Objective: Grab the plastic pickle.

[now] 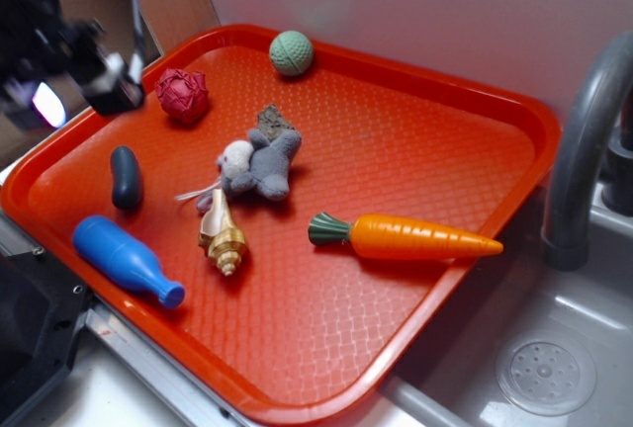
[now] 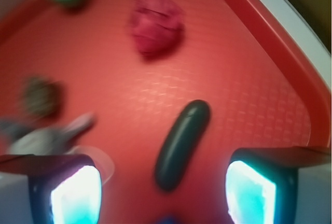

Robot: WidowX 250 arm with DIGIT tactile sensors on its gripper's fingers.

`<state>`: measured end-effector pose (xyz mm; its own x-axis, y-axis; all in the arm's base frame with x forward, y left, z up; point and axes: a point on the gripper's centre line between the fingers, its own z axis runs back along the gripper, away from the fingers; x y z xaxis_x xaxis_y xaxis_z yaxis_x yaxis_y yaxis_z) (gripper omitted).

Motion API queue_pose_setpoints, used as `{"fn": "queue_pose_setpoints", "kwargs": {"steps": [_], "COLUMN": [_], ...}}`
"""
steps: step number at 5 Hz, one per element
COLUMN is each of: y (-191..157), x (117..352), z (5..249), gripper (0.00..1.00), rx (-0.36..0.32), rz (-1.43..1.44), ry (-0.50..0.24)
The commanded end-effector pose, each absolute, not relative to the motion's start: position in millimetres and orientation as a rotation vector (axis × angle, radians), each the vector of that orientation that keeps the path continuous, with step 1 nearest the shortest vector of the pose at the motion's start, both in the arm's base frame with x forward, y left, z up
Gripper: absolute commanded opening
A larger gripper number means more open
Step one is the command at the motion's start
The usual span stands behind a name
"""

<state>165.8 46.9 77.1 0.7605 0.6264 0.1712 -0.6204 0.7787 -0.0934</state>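
My gripper is going to grab the plastic pickle by its oblong body (image 1: 126, 179) next, between the rounded ends, to pick the pickle up off the red tray.
The plastic pickle (image 1: 126, 178) is a small dark green-grey oblong lying on the left part of the red tray (image 1: 415, 130). In the wrist view the pickle (image 2: 182, 143) lies on the tray below and between my two fingers, its near end level with their tips. My gripper (image 1: 111, 79) hangs above the tray's far left edge, up and behind the pickle. In the wrist view my gripper (image 2: 163, 195) is open and empty, its fingertips (image 2: 78, 193) glowing cyan. The jaws stand wide apart, not touching the pickle.
On the tray lie a blue bottle (image 1: 124, 259), a shell (image 1: 223, 234), a grey plush mouse (image 1: 259, 168), a red woven ball (image 1: 182, 94), a pale green ball (image 1: 291, 52) and a carrot (image 1: 406, 237). A grey faucet (image 1: 584, 140) and sink drain (image 1: 544, 376) are at right.
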Motion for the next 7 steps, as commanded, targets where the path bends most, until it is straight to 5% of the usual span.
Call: {"fn": "queue_pose_setpoints", "kwargs": {"steps": [1, 2, 3, 5, 6, 7], "y": [55.8, 58.6, 61.4, 21.9, 5.2, -11.9], "x": [175.6, 174.9, 174.2, 188.8, 211.9, 238.2], "z": [-3.0, 2.0, 31.0, 129.8, 177.0, 191.6], "gripper": [1.00, 0.00, 0.00, 0.00, 0.00, 0.00], "rx": [0.050, 0.051, 0.018, -0.004, 0.062, 0.186], "rz": [0.664, 0.654, 0.579, 0.163, 0.075, 0.108], "ry": [-0.037, -0.042, -0.107, -0.265, -0.167, -0.068]}}
